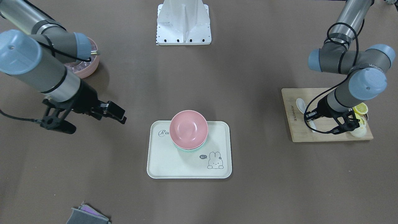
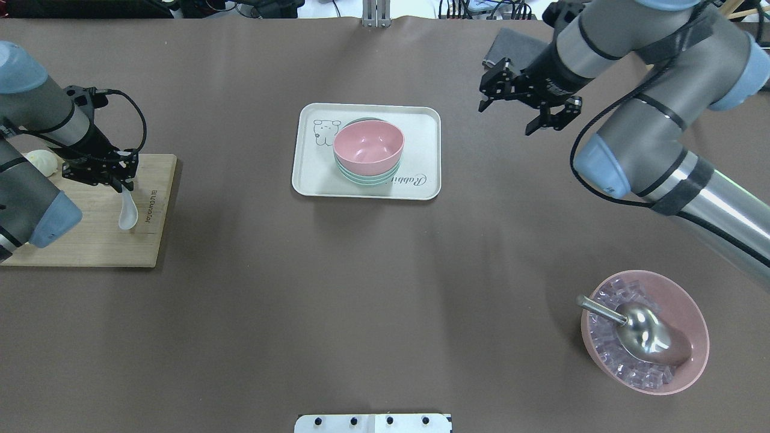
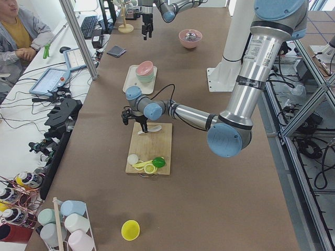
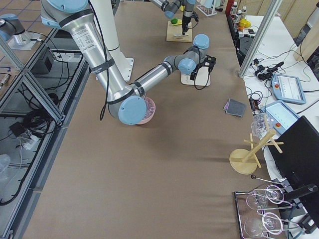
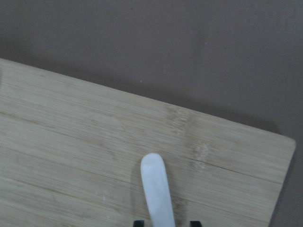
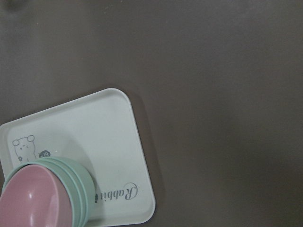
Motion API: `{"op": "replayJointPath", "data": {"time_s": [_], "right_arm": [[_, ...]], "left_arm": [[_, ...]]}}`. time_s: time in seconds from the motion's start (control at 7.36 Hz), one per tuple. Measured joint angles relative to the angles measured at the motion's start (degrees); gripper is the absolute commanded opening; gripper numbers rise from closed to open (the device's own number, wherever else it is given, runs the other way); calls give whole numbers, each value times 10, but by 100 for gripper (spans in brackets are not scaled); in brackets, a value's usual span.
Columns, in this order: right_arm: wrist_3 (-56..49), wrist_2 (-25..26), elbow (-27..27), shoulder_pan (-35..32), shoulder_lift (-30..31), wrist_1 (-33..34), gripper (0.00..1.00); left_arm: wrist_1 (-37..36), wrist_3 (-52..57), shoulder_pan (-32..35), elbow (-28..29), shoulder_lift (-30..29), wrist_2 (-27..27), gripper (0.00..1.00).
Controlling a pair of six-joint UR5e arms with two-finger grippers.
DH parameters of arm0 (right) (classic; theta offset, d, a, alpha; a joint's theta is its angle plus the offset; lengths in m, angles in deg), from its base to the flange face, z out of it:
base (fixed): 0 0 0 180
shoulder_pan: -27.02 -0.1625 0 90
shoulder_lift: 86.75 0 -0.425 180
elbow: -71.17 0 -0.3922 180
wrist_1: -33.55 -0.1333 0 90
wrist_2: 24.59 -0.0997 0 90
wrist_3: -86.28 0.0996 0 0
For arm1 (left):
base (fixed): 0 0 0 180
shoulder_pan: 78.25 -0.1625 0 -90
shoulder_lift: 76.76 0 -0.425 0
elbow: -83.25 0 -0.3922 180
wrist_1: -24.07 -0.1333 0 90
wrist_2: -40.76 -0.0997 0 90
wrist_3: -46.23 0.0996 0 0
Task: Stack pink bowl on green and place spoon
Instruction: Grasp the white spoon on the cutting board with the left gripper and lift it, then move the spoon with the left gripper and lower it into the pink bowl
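Note:
The white spoon needs to go to the stacked pink bowl (image 1: pixel 188 130), so my left gripper should next grab the spoon by its slim handle (image 1: pixel 312 126).
The pink bowl (image 1: pixel 188 129) (image 2: pixel 368 143) sits nested on the green bowls (image 2: pixel 367 178) (image 6: pixel 80 189) on the cream tray (image 1: pixel 174 165) (image 2: pixel 313 174). The white spoon (image 2: pixel 127 213) (image 1: pixel 300 105) lies on the wooden cutting board (image 2: pixel 90 240) (image 1: pixel 326 137). My left gripper (image 2: pixel 117 179) is low over the board and closing, with its jaws either side of the spoon handle (image 5: pixel 156 189). My right gripper (image 2: pixel 520 108) (image 1: pixel 119 115) is open and empty above the table beside the tray.
A second pink bowl (image 2: pixel 643 331) holds ice cubes and a metal scoop near the right arm. Lemon slices (image 1: pixel 360 109) lie on the board's end. A grey cloth (image 2: pixel 511 45) lies at the far edge. The white robot base (image 1: pixel 183 21) is at the table's edge.

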Motion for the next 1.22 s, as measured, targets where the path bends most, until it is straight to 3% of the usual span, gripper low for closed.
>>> {"op": "replayJointPath", "data": {"time_s": [0.27, 0.68, 1.22], "right_arm": [[-63, -42, 2, -51, 34, 1, 100], [-117, -51, 0, -95, 61, 7, 100], [-367, -43, -2, -172, 178, 24, 100]], "left_arm": [[0, -3, 0, 1, 0, 0, 0], [-20, -27, 1, -23, -36, 24, 0], [-77, -141, -32, 0, -235, 31, 0]]}}
